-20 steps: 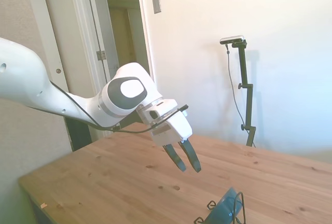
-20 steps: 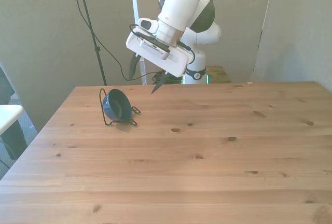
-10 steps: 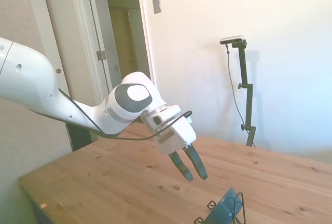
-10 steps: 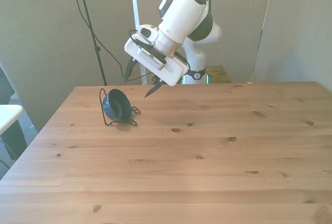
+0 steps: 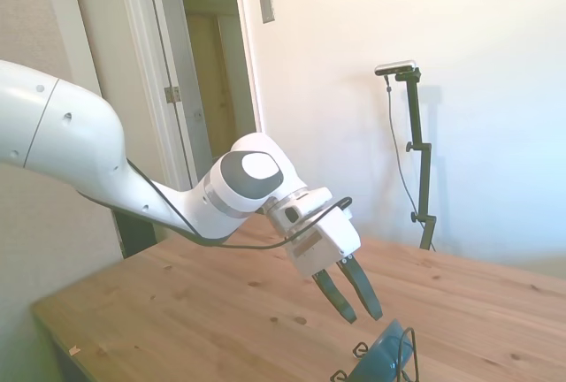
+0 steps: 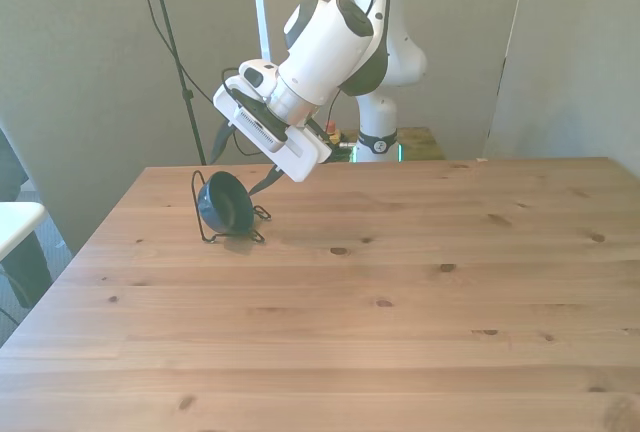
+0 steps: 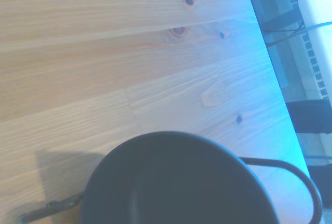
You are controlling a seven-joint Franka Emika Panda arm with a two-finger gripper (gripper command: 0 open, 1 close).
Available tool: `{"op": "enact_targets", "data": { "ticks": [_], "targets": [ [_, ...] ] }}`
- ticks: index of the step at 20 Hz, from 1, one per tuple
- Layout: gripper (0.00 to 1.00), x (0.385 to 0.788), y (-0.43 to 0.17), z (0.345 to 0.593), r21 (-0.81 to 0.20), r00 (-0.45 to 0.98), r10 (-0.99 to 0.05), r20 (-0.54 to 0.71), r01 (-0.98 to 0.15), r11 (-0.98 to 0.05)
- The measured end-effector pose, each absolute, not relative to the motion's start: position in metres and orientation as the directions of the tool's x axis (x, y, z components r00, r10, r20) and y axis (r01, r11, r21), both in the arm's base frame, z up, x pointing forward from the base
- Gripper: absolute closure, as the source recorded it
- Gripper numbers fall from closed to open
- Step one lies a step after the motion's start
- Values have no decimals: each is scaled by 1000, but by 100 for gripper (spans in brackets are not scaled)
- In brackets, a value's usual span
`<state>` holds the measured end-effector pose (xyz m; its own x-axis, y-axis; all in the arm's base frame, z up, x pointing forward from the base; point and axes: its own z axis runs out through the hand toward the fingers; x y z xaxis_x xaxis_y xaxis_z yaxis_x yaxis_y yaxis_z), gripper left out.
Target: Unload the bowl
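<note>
The gripper will next grab the bowl (image 5: 380, 360) by its raised rim (image 5: 393, 324), since wire bars are close around the bowl's lower part. Then it can unload the bowl.
A small dark teal bowl (image 6: 225, 202) stands on edge in a thin black wire rack (image 6: 206, 238) on the wooden table (image 6: 400, 332), toward the front view's left. My gripper (image 6: 240, 165) hangs tilted just above and behind the bowl, open, with nothing between its fingers. From the side, the gripper (image 5: 363, 316) has its tips a short way above the bowl (image 5: 380, 360) and the rack (image 5: 409, 344), apart from both. Up close in the wrist view, the bowl's dark rim (image 7: 176, 182) fills the frame's lower part, with a rack wire (image 7: 290, 168) beside it.
The table's edge at the front view's left runs close to the rack. A white object (image 6: 15, 220) stands off the table beyond that edge. An open doorway (image 5: 208, 64) lies behind the arm in the side view.
The gripper has dropped and swung toward the front view's left, from above the table's far edge to just above the bowl. Bowl and rack have not moved.
</note>
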<state>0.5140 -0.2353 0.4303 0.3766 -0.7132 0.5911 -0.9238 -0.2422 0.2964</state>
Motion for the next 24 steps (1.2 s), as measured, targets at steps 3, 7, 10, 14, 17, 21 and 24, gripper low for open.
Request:
{"op": "enact_targets", "data": {
  "ticks": [3,7,10,14,17,21,24],
  "targets": [
    [0,516,-239,426,312,379,-706,599,-922,-231],
    [0,517,-242,419,326,384,-696,607,-919,-222],
    [0,517,-244,414,333,385,-696,606,-918,-217],
    [0,516,-248,409,342,385,-695,607,-916,-208],
    [0,516,-251,406,348,386,-691,611,-915,-204],
    [100,516,-253,405,349,384,-691,613,-916,-199],
    [100,517,-254,405,350,383,-687,617,-916,-196]
  ]
}}
